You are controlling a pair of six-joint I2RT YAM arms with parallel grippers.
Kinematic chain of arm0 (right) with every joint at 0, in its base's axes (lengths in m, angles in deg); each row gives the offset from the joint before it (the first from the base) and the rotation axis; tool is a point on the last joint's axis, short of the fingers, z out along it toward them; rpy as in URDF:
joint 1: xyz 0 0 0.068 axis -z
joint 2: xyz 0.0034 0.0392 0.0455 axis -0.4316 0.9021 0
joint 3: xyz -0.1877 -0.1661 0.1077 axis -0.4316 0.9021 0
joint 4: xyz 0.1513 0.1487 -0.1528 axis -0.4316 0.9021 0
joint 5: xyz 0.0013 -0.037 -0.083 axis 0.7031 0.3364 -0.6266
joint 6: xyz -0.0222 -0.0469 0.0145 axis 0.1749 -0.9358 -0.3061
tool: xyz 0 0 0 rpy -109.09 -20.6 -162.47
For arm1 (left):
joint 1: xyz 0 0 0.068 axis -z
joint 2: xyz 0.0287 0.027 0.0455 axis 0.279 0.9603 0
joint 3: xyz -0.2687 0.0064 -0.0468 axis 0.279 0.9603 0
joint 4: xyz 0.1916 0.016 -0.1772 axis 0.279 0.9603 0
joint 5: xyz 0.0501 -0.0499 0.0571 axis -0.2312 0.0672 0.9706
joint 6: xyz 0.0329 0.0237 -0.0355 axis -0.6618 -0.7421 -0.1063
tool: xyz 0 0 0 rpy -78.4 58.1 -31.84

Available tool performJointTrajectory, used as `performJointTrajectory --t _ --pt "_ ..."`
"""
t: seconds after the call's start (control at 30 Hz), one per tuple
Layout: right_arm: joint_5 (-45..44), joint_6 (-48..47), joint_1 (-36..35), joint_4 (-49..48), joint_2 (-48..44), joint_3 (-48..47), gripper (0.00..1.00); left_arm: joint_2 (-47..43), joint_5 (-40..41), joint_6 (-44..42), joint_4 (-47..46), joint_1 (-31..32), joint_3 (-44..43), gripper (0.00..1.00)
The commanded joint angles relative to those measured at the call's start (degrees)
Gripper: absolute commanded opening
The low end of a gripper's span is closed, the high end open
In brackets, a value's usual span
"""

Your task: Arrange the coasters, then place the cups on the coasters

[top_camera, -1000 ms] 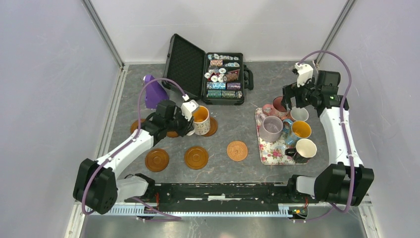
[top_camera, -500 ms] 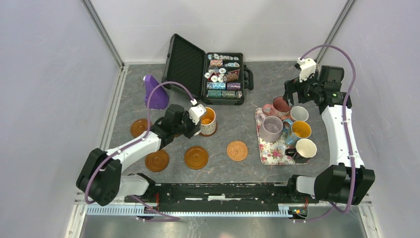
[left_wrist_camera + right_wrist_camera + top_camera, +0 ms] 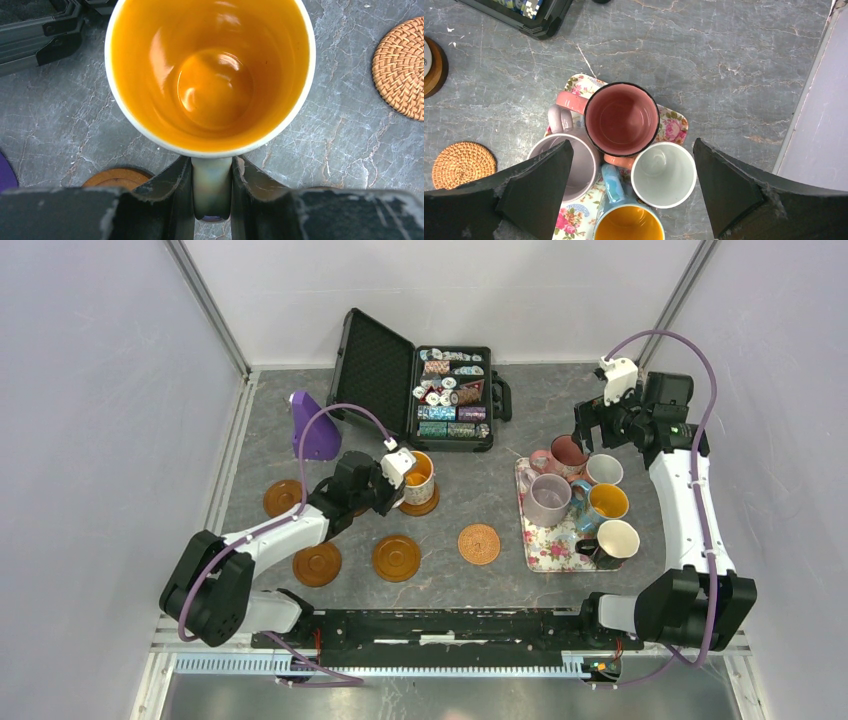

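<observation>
The brown coaster's near edge shows, so the floral cup would end upright but off-centre on that coaster. It is time for my left gripper to open now.
My left gripper is shut on the handle of the floral cup with the orange inside. The cup stands upright and appears to rest on a brown coaster. More brown coasters and a tan woven coaster lie flat on the table. My right gripper hangs open above the pink cup, white cup, lilac cup and blue cup. The black cup stands nearest.
The five cups crowd a floral tray at the right. An open black case of poker chips sits at the back. A purple object stands at the back left. Side walls close in the table.
My left gripper has lowered the floral cup onto the brown coaster. My right gripper has drawn slightly back from the tray, still open.
</observation>
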Motion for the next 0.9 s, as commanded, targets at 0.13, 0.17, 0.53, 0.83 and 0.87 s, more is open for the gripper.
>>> performJointTrajectory --t 0.13,0.17,0.53,0.83,0.87 --pt "-0.44 -0.28 0.21 -0.4 0.54 -3.28 0.98 -1.61 -2.79 -2.64 -3.21 0.26 -2.58 0.02" --pt "-0.4 -0.27 0.21 -0.38 0.67 -3.3 0.98 -1.51 -2.9 -2.72 -2.71 0.28 -2.7 0.02" --pt "-0.08 0.0 0.21 -0.65 1.19 -3.36 0.98 -2.18 -3.05 -2.64 3.25 0.7 -5.31 0.02" --pt "0.11 0.09 0.21 -0.6 1.48 -3.88 0.98 -0.74 -0.59 -2.69 5.52 0.7 -6.54 0.38" --pt "0.17 0.08 0.21 -0.47 1.52 -4.05 0.98 -0.79 -0.61 -2.65 5.58 0.72 -6.93 0.46"
